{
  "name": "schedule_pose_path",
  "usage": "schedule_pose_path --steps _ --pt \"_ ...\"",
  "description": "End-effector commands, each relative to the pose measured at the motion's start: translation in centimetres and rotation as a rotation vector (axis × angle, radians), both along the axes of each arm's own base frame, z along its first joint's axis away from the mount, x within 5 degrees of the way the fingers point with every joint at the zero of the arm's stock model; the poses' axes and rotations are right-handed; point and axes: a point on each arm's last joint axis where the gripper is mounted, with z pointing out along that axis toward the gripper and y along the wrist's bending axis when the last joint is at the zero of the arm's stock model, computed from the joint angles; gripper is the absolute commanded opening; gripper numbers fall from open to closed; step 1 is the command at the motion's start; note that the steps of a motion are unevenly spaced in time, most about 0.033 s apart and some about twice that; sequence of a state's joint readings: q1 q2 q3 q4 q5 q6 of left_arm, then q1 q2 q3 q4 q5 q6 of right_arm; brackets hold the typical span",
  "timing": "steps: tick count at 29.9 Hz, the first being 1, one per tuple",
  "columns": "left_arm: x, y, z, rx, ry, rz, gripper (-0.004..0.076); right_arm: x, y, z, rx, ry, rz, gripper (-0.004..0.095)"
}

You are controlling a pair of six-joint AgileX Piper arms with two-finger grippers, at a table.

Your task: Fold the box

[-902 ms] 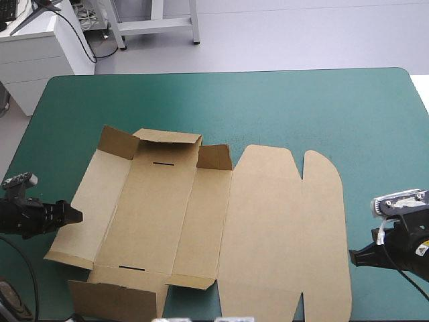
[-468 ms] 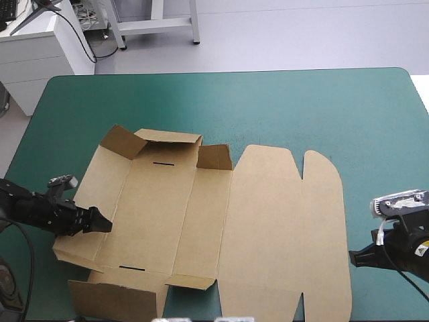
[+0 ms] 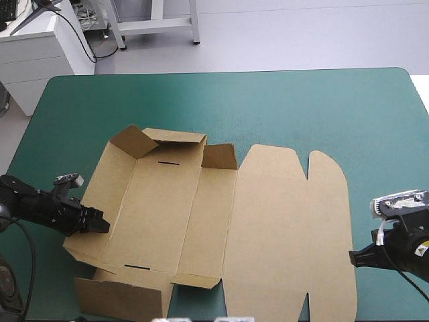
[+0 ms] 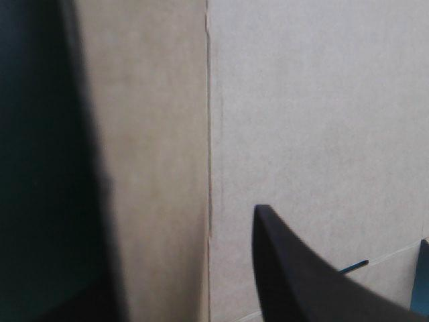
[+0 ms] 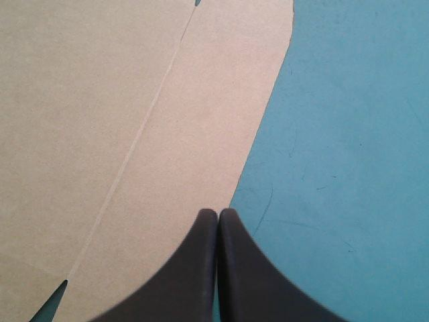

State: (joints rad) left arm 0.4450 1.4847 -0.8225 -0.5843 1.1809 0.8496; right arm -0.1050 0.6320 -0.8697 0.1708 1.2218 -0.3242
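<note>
I will next grab the side of the box opposite the lid panel (image 3: 288, 225) by that side's top edge (image 3: 90, 188) with my left gripper, then fold the box into shape.
The brown box (image 3: 268, 221) lies as a cut sheet on the teal-green table, its lid panel flat on the right. Its left wall (image 3: 94, 194) is tilted up, and small flaps stand raised at the far end (image 3: 134, 141). My left gripper (image 3: 98, 226) sits at that left wall, open. In the left wrist view one black finger (image 4: 301, 282) lies over the box floor (image 4: 301, 100), and the raised wall (image 4: 147, 134) hides the other. My right gripper (image 3: 353, 257) is shut, its tip (image 5: 218, 215) at the lid's right edge (image 5: 100, 134), holding nothing.
A near-left flap of the box (image 3: 117, 298) reaches the table's front edge. The teal-green cover (image 3: 268, 100) shows beyond the box toward the far edge and in a strip along the right side (image 5: 348, 168).
My left gripper moved in from the table's left onto the box's left wall, which has tilted up. The whole sheet slid slightly to the right. The right gripper stayed still.
</note>
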Motion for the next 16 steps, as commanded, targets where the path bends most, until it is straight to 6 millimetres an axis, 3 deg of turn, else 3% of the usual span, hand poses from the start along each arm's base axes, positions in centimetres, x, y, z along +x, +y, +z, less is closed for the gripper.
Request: schedule_pose_path --steps 1,2,16 --pt "0.09 -0.43 1.35 -0.029 -0.032 -0.013 0.0043 0.23 -0.02 1.0 -0.001 -0.068 -0.004 -0.0019" --pt "0.02 -0.38 1.31 -0.021 -0.027 -0.019 -0.0012 0.23 -0.02 1.0 -0.001 -0.068 -0.004 -0.0019" --pt "0.23 -0.34 1.84 -0.018 -0.017 -0.017 -0.0008 0.25 -0.03 1.02 -0.002 -0.072 -0.005 -0.0019"
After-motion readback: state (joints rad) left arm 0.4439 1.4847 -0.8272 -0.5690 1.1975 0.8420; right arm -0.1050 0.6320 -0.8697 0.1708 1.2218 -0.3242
